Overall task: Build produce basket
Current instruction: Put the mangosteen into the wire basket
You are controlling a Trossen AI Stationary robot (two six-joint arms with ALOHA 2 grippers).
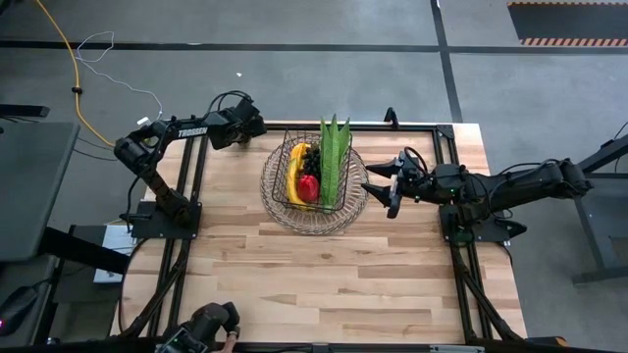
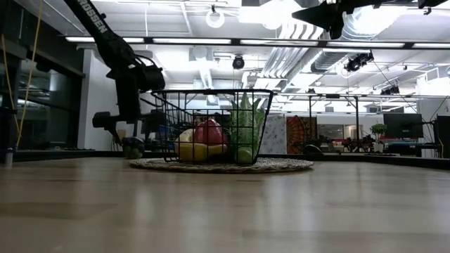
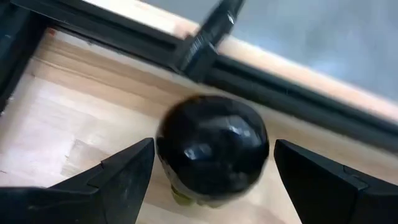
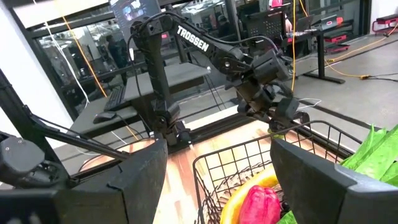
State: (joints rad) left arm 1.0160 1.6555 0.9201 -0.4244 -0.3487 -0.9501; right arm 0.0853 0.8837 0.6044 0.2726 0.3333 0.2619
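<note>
The dark round fruit has its glossy sides (image 3: 211,180) beside the green cap. My left gripper will grip it there next to fill the wire basket.
The dark wire basket (image 1: 314,176) stands on its round woven base at the table's middle. It holds a yellow banana (image 1: 294,175), a red pepper (image 1: 308,187), dark grapes (image 1: 310,157) and a long green corn ear (image 1: 335,157). A dark, glossy round fruit (image 3: 211,149) rests on the table near the far edge, left of the basket; it looks green in the low view (image 2: 132,147). My left gripper (image 3: 214,168) is open, one finger on each side of this fruit, with gaps. My right gripper (image 1: 373,183) is open and empty, raised just right of the basket.
A black frame rail (image 3: 280,93) runs along the far table edge just behind the round fruit. Bare wood (image 1: 334,284) lies between the basket and the near edge. The right wrist view shows the basket's rim (image 4: 249,152) and the left arm (image 4: 205,43) beyond it.
</note>
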